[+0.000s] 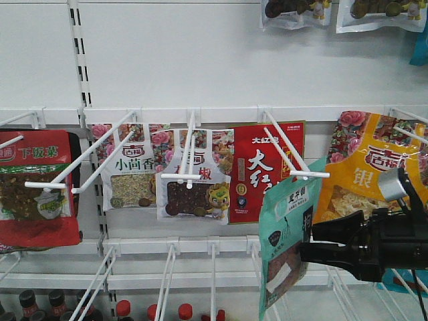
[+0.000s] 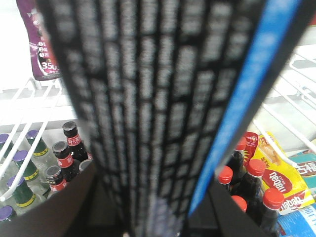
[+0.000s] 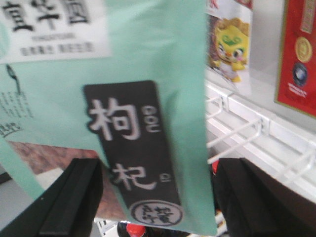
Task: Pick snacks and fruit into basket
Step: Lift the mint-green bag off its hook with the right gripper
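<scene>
My right gripper will next grab the teal pouch by its side edge (image 1: 304, 241), next to the dark name panel, to pick it for the basket.
Snacks hang on white pegs in the front view: a red pouch (image 1: 37, 187), two white pouches (image 1: 130, 174) (image 1: 197, 184), a red one (image 1: 261, 174), a yellow one (image 1: 361, 167) and a teal pouch (image 1: 287, 234). My right gripper (image 1: 309, 242) reaches in from the right at the teal pouch's lower edge. In the right wrist view the teal pouch (image 3: 148, 59) hangs between the wide-apart fingers of this gripper (image 3: 158, 197), which is open. My left gripper (image 2: 153, 212) is shut on a black woven strap (image 2: 148, 98) with a blue edge. No fruit is in view.
Long white wire pegs (image 1: 294, 157) stick out toward me from the shelf back. Dark bottles (image 1: 33, 304) and red-capped bottles (image 1: 154, 311) stand on the lower shelf. The left wrist view shows bottles (image 2: 64, 158), red-capped bottles (image 2: 252, 182) and a yellow pouch (image 2: 281, 182) below.
</scene>
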### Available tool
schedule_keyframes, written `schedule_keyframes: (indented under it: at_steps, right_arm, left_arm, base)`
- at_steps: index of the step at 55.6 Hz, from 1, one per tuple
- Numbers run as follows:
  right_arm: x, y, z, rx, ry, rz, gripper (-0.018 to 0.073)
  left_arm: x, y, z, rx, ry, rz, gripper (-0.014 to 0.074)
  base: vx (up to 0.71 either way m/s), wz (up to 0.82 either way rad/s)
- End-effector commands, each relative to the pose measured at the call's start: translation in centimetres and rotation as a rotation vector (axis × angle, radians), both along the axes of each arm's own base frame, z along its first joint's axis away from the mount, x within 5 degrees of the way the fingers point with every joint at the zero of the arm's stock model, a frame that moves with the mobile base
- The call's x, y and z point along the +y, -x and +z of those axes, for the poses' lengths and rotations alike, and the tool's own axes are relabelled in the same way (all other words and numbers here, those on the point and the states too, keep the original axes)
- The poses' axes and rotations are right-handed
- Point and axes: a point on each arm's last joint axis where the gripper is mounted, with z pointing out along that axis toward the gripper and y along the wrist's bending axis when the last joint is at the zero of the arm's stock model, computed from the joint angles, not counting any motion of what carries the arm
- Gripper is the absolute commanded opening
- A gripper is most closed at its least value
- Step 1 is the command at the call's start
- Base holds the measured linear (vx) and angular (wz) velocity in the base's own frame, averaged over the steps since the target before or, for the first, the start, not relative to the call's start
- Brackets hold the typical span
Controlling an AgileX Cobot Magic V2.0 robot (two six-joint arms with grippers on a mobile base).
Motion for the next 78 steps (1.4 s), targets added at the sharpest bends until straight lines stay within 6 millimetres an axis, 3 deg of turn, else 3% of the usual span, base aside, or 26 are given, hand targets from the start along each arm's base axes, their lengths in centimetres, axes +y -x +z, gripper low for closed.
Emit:
schedule_keyframes:
  at_steps: [1, 29, 48, 61, 69, 78]
  right_arm:
    - [0.2, 1.2, 2.9, -0.043, -0.065, 0.059, 0.055]
    - [0.2, 1.6, 4.1, -0.061, -0.111, 0.032, 0.0575]
    - [3.6, 2.1, 4.1, -0.095, -0.1, 0.152, 0.0575]
    - [4.2, 2.2, 4.2, -0.098, -0.104, 0.17, 0.0571]
    - [4.1, 2.1, 4.1, -0.089, -0.096, 0.148, 0.0517]
    - [4.0, 1.9, 4.1, -0.089, -0.093, 0.129, 0.0352]
  left_arm:
    - [0.1, -0.2, 2.0, -0.126, 0.025, 0.017, 0.0151]
    - [0.1, -0.2, 2.0, -0.126, 0.025, 0.017, 0.0151]
    - [0.1, -0.2, 2.0, -0.126, 0.025, 0.017, 0.0151]
    - [0.1, -0.2, 2.0, -0.126, 0.025, 0.017, 0.0151]
    - [0.1, -0.2, 2.0, -0.126, 0.025, 0.017, 0.0151]
    - [0.1, -0.2, 2.0, -0.126, 0.025, 0.017, 0.0151]
  base:
    - [0.0, 0.0]
    - [0.0, 0.0]
    - [0.0, 0.0]
    - [0.0, 0.0]
    - [0.0, 0.0]
    - [0.0, 0.0]
